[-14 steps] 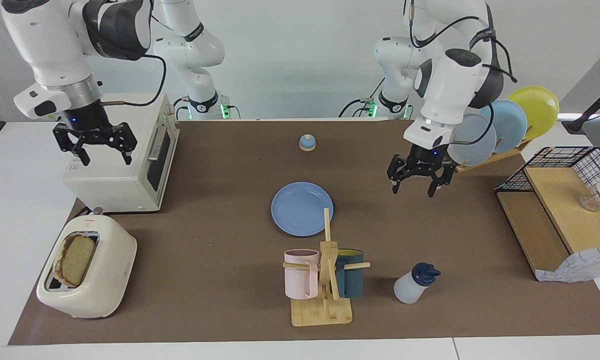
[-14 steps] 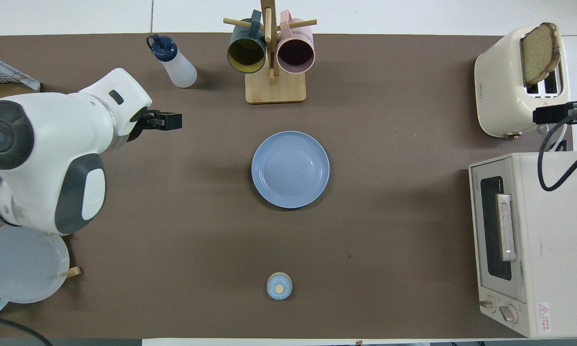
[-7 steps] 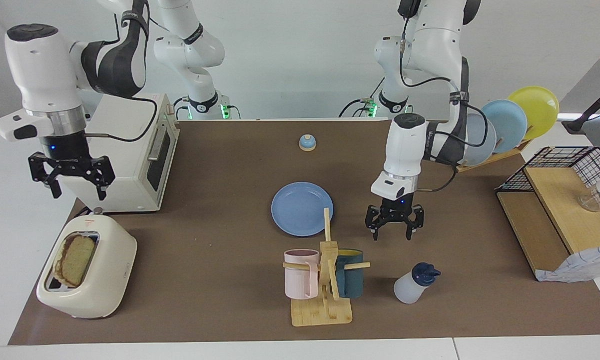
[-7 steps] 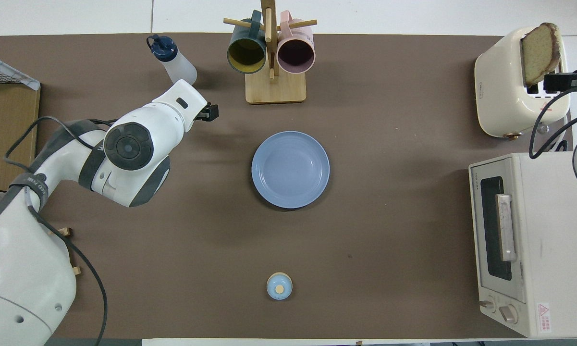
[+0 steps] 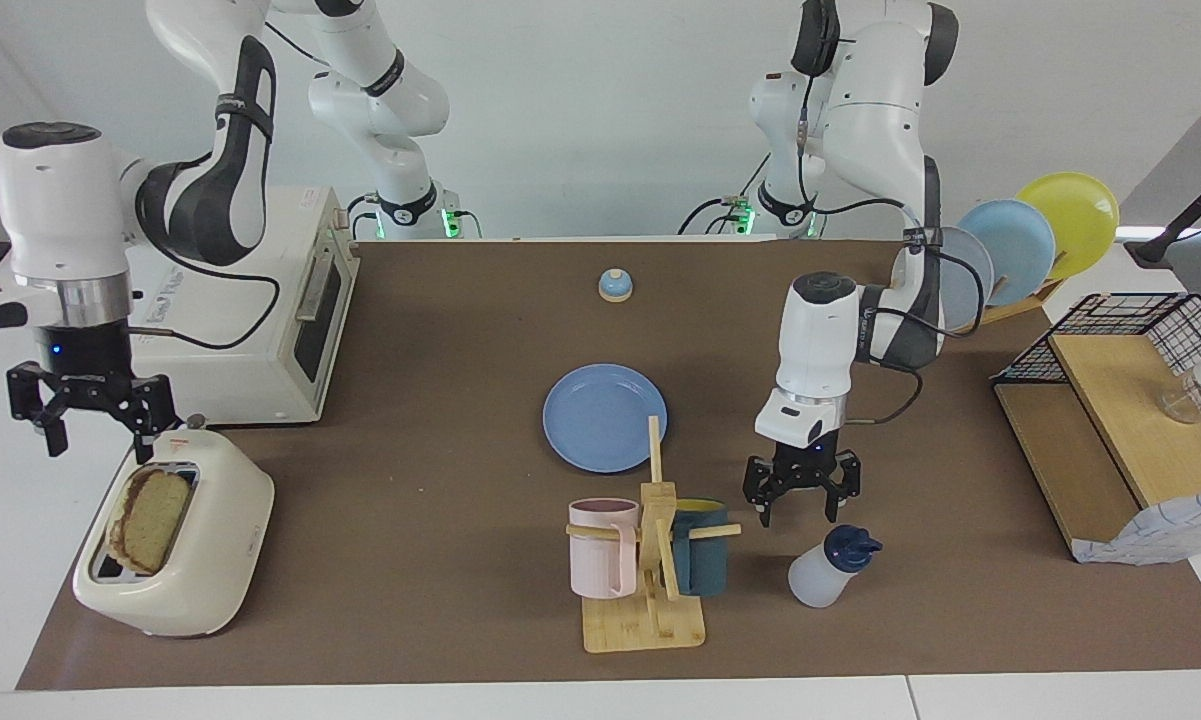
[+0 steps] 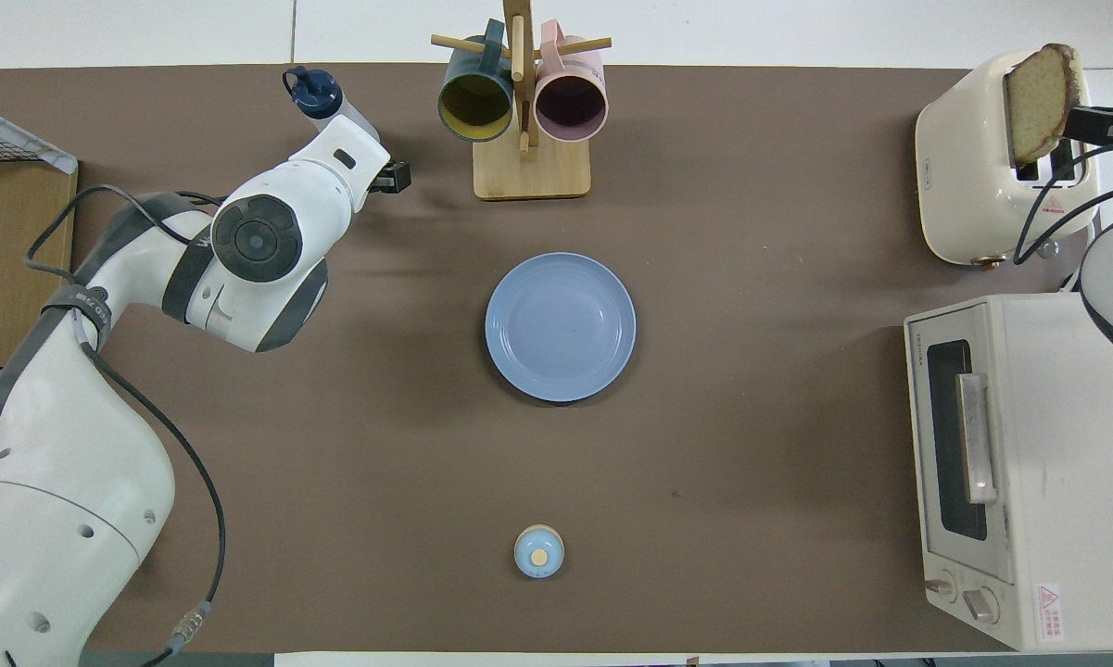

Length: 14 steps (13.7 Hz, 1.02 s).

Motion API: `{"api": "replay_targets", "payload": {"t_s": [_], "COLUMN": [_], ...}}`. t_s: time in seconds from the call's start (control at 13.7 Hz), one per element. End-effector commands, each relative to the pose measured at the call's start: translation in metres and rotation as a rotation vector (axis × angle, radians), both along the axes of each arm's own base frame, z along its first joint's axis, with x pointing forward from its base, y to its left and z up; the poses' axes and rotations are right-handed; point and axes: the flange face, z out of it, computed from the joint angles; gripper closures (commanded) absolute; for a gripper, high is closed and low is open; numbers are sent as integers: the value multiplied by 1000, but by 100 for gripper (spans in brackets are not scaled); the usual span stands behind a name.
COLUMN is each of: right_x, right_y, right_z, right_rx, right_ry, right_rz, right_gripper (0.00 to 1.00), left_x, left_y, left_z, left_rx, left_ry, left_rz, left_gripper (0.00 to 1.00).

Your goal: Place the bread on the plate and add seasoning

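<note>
My right gripper grips the bread by its top edge (image 6: 1056, 56) next, to get it out of the toaster and onto the plate (image 6: 560, 326).
The bread (image 5: 148, 518) stands upright in a slot of the cream toaster (image 5: 190, 570), at the right arm's end of the table; the overhead view shows the bread (image 6: 1038, 100) sticking up out of it. My right gripper (image 5: 100, 450) hangs open over the toaster's end nearest the robots, not touching the slice. The blue plate (image 5: 605, 417) lies bare mid-table. The seasoning (image 5: 820, 578), a white bottle with a navy cap (image 6: 310, 91), stands beside the mug rack. My left gripper (image 5: 797, 515) hangs open just above and beside the cap, holding nothing.
A wooden mug rack (image 5: 650, 610) with a pink and a dark mug stands between plate and table edge. A white toaster oven (image 5: 250, 340) sits beside the toaster. A small bell (image 5: 614, 286), a rack of upright plates (image 5: 1020, 245) and a wire-and-wood shelf (image 5: 1110, 420) stand around.
Both arms came down. The left gripper moved a short way to the seasoning bottle. The right gripper moved away from the toaster oven, along the toaster.
</note>
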Motion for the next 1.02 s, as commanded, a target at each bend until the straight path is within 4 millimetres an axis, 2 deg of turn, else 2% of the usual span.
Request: {"api": "replay_targets", "payload": {"t_s": [0.0,0.07,0.22,0.29,0.51,0.65,0.73,0.8,0.95], "right_x": [15,17,18,19,21,21,21,21,21], "right_y": [9,12,12,15,14,15,16,15,14], "right_z": [2,4,3,1,-15,-16,-15,-16,-14], "right_rx": [107,114,116,117,106,104,102,96,88], "right_ry": [-61,-67,-67,-63,-39,-37,-37,-33,-11], "right_rz": [-44,-42,-44,-39,-26,-21,-16,-8,11], "right_gripper": [18,19,44,47,47,47,65,99,100], "left_x": [13,16,19,20,22,28,32,33,37], "left_y": [-12,-6,-2,0,5,4,3,3,10], "left_z": [-9,-9,-10,-9,-8,-15,-13,-16,-16], "left_rx": [1,-5,-16,-17,-20,-21,-24,-24,-39], "left_ry": [-49,-58,-68,-70,-74,-76,-86,-86,-101], "left_rz": [15,27,36,40,55,58,58,57,63], "left_gripper": [0,0,0,0,0,0,0,0,0]}}
